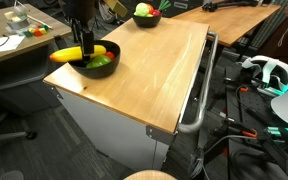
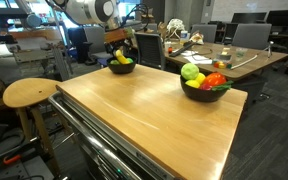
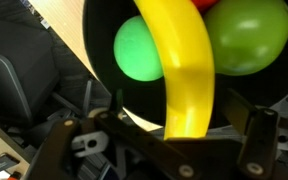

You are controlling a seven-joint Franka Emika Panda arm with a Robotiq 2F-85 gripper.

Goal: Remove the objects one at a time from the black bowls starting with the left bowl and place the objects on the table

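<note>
My gripper closes on the banana now, since the banana lies between my fingers and one finger reaches down across the banana's side in an exterior view.
A black bowl (image 1: 96, 68) stands at one end of the wooden table; it also shows in the exterior view (image 2: 121, 68) and the wrist view (image 3: 104, 40). It holds a yellow banana (image 1: 72, 53) (image 3: 184, 70), a green ball (image 3: 139, 50) and a green bell pepper (image 3: 249, 35). My gripper (image 1: 81, 40) (image 2: 117, 52) (image 3: 184, 115) hangs right over this bowl, open, with a finger on each side of the banana and gaps between. The second black bowl (image 1: 145, 20) (image 2: 203, 93) holds something green, something yellow and something red.
The wooden table top (image 1: 154, 70) (image 2: 134, 115) lies between the two bowls. A round wooden stool (image 2: 31, 93) stands beside the table. Desks, chairs and cables surround it. A metal handle (image 1: 199, 90) runs along one table edge.
</note>
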